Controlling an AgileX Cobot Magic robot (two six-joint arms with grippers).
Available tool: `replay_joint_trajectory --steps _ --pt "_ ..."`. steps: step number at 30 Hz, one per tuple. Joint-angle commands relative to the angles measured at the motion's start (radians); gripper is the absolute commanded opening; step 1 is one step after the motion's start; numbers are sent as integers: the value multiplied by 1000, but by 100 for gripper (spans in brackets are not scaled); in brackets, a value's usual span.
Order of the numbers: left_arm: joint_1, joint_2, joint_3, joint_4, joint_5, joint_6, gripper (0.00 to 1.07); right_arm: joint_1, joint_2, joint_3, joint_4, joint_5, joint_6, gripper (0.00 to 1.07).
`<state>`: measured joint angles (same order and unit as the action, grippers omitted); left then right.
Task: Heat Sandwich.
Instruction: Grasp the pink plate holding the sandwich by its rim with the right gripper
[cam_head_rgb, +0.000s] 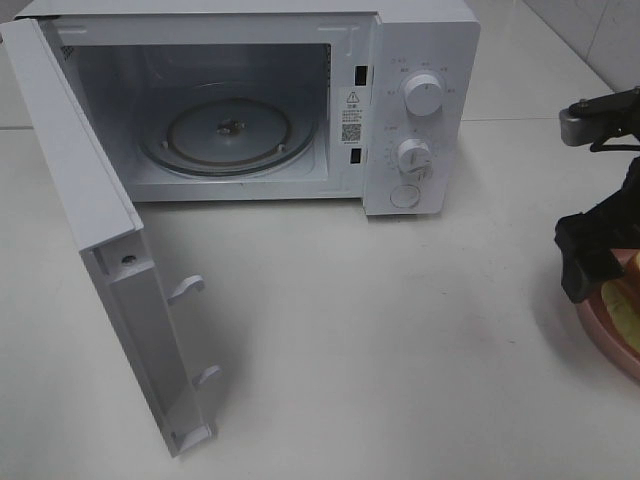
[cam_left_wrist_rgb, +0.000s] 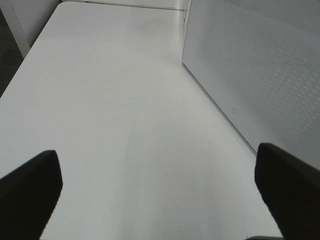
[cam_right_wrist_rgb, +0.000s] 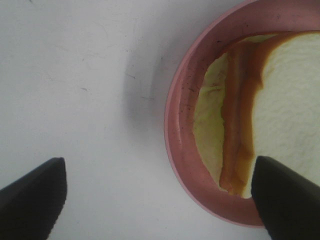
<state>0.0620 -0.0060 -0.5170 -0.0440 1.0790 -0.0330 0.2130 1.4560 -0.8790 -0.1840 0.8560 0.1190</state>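
Observation:
I need to heat the sandwich in the microwave (cam_head_rgb: 230, 128), so next I should use my right gripper to grab the pink plate by its rim (cam_head_rgb: 592, 322).
The sandwich (cam_right_wrist_rgb: 260, 115) lies on a round pink plate (cam_right_wrist_rgb: 175, 125), with pale bread, a brown filling and a yellow-green layer showing. In the high view the plate (cam_head_rgb: 605, 330) and the sandwich (cam_head_rgb: 625, 300) sit at the table's right edge, partly cut off. My right gripper (cam_right_wrist_rgb: 160, 200) hovers open just above the plate's rim; one finger (cam_right_wrist_rgb: 287, 195) is over the sandwich, the other over bare table. The same gripper (cam_head_rgb: 590, 265) shows as a black shape over the plate. My left gripper (cam_left_wrist_rgb: 160, 195) is open over bare table beside the microwave door and holds nothing.
A white microwave (cam_head_rgb: 420, 100) stands at the back with its door (cam_head_rgb: 100, 230) swung wide open toward the front left. Its glass turntable (cam_head_rgb: 230, 130) is bare. White table (cam_head_rgb: 380, 340) stretches between the door and the plate.

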Motion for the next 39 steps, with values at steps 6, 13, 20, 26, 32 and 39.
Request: replay_joint_trajectory --steps 6,13,20,26,32,39 --pt "3 -18 2 -7 -10 -3 100 -16 92 9 12 -42 3 93" --pt "3 -18 2 -7 -10 -3 100 -16 162 38 9 -96 6 92" --pt "3 -18 2 -7 -10 -3 100 -16 224 49 -4 -149 12 91" --pt "3 -18 2 -7 -10 -3 100 -16 301 49 -23 -187 21 89" --pt "3 -18 2 -7 -10 -3 100 -16 351 49 -51 -215 47 89" --pt "3 -18 2 -7 -10 -3 100 -16 356 49 -67 -226 48 85"
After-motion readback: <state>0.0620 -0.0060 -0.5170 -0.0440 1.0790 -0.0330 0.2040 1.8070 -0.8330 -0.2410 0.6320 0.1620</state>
